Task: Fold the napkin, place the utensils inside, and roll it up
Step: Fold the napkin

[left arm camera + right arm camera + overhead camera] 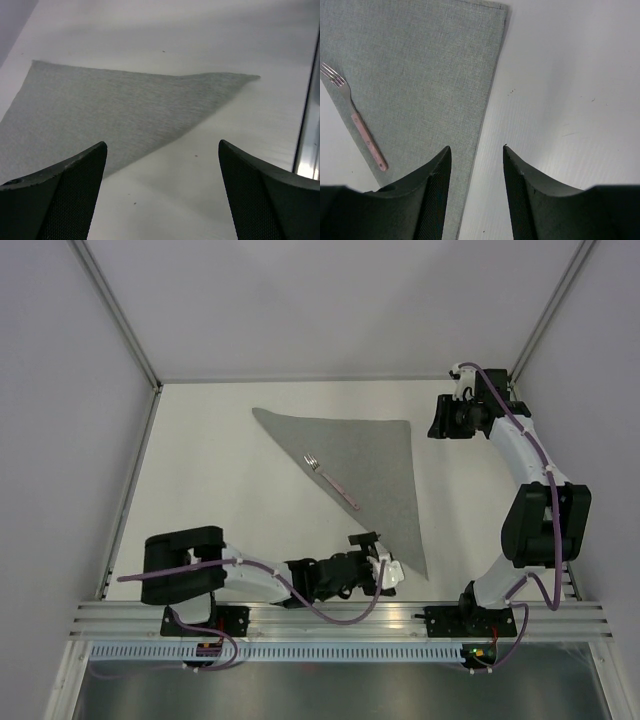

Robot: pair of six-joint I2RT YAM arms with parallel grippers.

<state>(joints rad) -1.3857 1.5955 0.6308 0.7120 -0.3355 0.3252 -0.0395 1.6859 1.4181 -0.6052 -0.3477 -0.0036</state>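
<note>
My left gripper grips the napkin (365, 465) by the tip of its near corner (424, 575) next, to fold that corner over the fork.
The grey napkin (365, 465) lies folded into a triangle on the white table, its long fold edge running from far left to near right. One fork (332, 480) with a pale-pink handle lies along that fold edge; no other utensil shows. My left gripper (380, 558) is open and empty, low over the table just left of the napkin's near corner (100, 110). My right gripper (433, 418) is open and empty above the napkin's far right corner. In the right wrist view its gripper (476, 147) straddles the napkin's (420, 65) right edge, with the fork (355, 120) at left.
White enclosure walls with a metal frame (120, 320) bound the table on three sides. An aluminium rail (340, 618) carrying the arm bases runs along the near edge and shows at the right of the left wrist view (307, 130).
</note>
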